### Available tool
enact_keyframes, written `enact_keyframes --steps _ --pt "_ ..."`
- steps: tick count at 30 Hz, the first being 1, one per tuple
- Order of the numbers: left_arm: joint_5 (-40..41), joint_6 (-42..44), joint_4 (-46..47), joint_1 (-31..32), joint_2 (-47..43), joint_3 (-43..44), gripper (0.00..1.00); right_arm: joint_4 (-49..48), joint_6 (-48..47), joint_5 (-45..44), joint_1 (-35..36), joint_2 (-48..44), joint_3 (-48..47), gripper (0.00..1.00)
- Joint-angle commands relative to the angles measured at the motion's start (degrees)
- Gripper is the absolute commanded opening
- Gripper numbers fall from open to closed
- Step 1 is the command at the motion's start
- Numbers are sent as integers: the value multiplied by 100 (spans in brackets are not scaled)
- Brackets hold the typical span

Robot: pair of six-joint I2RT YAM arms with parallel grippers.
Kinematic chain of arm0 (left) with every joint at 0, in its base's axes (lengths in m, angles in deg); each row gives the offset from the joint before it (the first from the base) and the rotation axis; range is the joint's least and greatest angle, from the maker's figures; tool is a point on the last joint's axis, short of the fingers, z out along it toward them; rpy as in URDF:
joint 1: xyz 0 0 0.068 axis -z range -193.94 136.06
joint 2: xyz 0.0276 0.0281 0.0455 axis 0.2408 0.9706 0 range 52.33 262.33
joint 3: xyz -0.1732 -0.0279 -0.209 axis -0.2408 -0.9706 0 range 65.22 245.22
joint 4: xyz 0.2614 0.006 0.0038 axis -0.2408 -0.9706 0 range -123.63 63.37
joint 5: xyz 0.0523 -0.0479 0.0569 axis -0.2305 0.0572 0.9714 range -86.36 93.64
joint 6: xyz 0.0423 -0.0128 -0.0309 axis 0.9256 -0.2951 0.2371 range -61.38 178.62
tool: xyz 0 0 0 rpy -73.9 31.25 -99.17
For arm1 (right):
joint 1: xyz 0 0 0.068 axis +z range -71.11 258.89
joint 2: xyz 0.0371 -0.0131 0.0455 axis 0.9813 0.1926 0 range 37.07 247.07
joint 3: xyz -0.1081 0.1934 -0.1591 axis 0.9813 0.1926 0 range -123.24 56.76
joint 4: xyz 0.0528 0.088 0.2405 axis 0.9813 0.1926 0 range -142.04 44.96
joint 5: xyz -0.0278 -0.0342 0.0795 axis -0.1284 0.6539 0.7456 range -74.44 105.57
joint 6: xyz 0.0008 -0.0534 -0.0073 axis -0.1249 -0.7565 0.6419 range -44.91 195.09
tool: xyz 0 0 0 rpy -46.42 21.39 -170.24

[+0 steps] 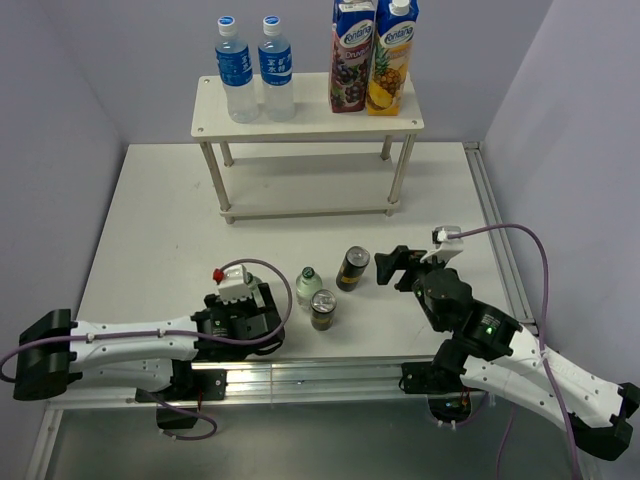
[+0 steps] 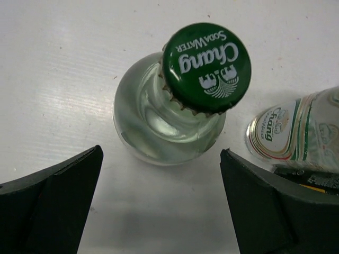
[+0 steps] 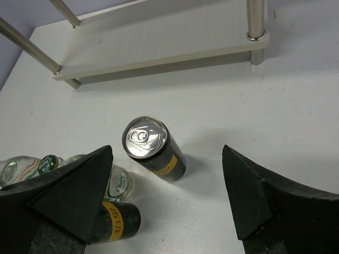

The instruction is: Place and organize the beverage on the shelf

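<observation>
The left gripper reaches the green-capped bottle and grabs its clear body (image 2: 159, 135) next, leaving the bottle's base free to stand on the shelf.
Two blue-capped water bottles (image 1: 255, 70) stand on the left of the shelf's (image 1: 310, 125) top board. On the table are two dark cans (image 1: 352, 268) (image 1: 322, 310) and a green-capped bottle (image 1: 309, 283). My left gripper (image 2: 161, 159) is open, just short of another green-capped bottle (image 2: 175, 106) that stands upright, with the first bottle (image 2: 296, 132) to its right. My right gripper (image 3: 167, 148) is open and faces one upright can (image 3: 153, 148), apart from it. The other can (image 3: 114, 222) shows partly behind its left finger.
Two tall juice cartons (image 1: 372, 55) stand on the right of the top board. The shelf's lower board (image 3: 159, 45) lies beyond the cans. A raised rail (image 1: 500, 240) runs along the table's right edge, and purple walls close in the back and sides.
</observation>
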Motion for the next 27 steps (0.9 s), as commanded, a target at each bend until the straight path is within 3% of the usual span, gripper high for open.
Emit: enact_keyframes --steps 1,9,21,24,27 --pt "691 -374 225 57 265 185 99 -121 68 -16 -24 -21 100 91" --pt "1077 -785 288 48 1292 343 98 -166 59 -51 -24 40 162 90" --pt "1333 -234 1306 -224 2050 98 88 -350 -20 1 -24 207 328 90" --pt "1315 31 1755 -374 2120 -26 79 -403 -38 10 -24 312 337 90" --pt "1359 110 1861 -409 2243 -9 57 -438 -64 28 -24 391 311 90"
